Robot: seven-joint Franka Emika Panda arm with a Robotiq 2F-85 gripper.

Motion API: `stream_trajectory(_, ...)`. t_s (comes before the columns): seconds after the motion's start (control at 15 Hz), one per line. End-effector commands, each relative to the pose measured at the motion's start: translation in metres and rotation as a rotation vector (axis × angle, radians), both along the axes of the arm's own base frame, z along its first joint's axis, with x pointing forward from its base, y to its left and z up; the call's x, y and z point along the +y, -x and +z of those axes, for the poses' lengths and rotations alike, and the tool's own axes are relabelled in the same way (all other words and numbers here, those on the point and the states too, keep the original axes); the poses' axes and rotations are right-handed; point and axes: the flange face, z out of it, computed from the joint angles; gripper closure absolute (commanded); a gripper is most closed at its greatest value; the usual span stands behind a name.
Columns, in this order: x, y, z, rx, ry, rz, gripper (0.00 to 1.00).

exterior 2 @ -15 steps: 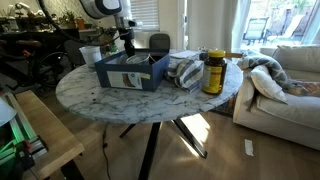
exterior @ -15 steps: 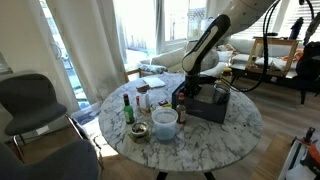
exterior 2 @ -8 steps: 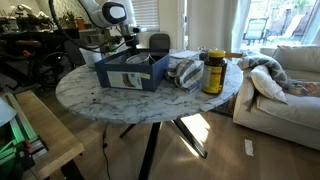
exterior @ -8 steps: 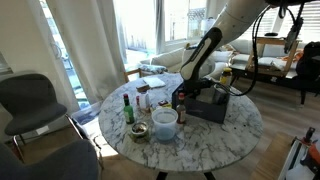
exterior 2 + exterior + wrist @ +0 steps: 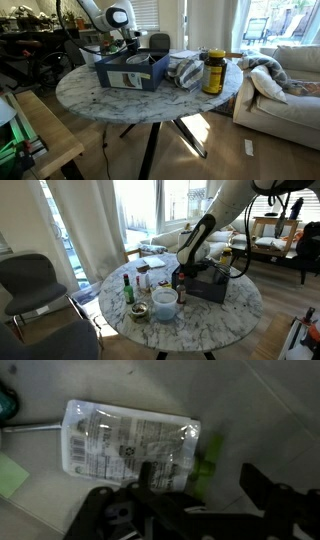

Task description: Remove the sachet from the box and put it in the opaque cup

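My gripper closes on the sachet [image 5: 130, 445] next, since the fingers reach down to the bottom of the box, on either side of the sachet's green spout.
A clear sachet [image 5: 130, 445] with printed text and a green spout [image 5: 208, 460] lies flat on a grey surface right under my gripper [image 5: 200, 485]. The jaws stand open, with the spout end below the gap and nothing held. In both exterior views the gripper [image 5: 184, 272] [image 5: 127, 40] hangs low at one end of the dark blue box [image 5: 210, 284] [image 5: 130, 70]. The sachet does not show in those views. A translucent cup [image 5: 165, 301] [image 5: 90, 55] stands on the round marble table [image 5: 235, 305] beside the box.
A green bottle [image 5: 127, 288] and a small bowl [image 5: 138, 312] stand near the cup. A yellow-lidded jar [image 5: 213, 72] and a crumpled grey cloth [image 5: 185, 72] sit by the box. A grey chair [image 5: 35, 285] and a sofa [image 5: 285, 90] flank the table.
The arm has come down toward the end of the box, and the jaws have spread wide apart.
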Motion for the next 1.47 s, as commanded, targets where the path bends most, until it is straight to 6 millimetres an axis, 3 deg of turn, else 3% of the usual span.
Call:
stream_trajectory(0.0, 0.006, -0.008, -0.018, 0.044, 0.023, -0.012, 0.35)
stream_trajectory(0.07, 0.006, -0.008, -0.024, 0.06, 0.026, -0.014, 0.36)
stream_trajectory(0.4, 0.005, -0.011, -0.022, 0.075, 0.031, -0.033, 0.74)
stream_trajectory(0.6, 0.002, 0.0, 0.005, 0.065, 0.026, -0.017, 0.82)
stream_trajectory(0.73, -0.002, 0.014, 0.028, 0.063, 0.024, 0.03, 0.99)
stream_trajectory(1.07, -0.021, 0.068, 0.096, 0.032, 0.001, 0.26, 0.94)
stream_trajectory(1.4, -0.048, 0.114, 0.167, -0.054, -0.014, 0.365, 0.95)
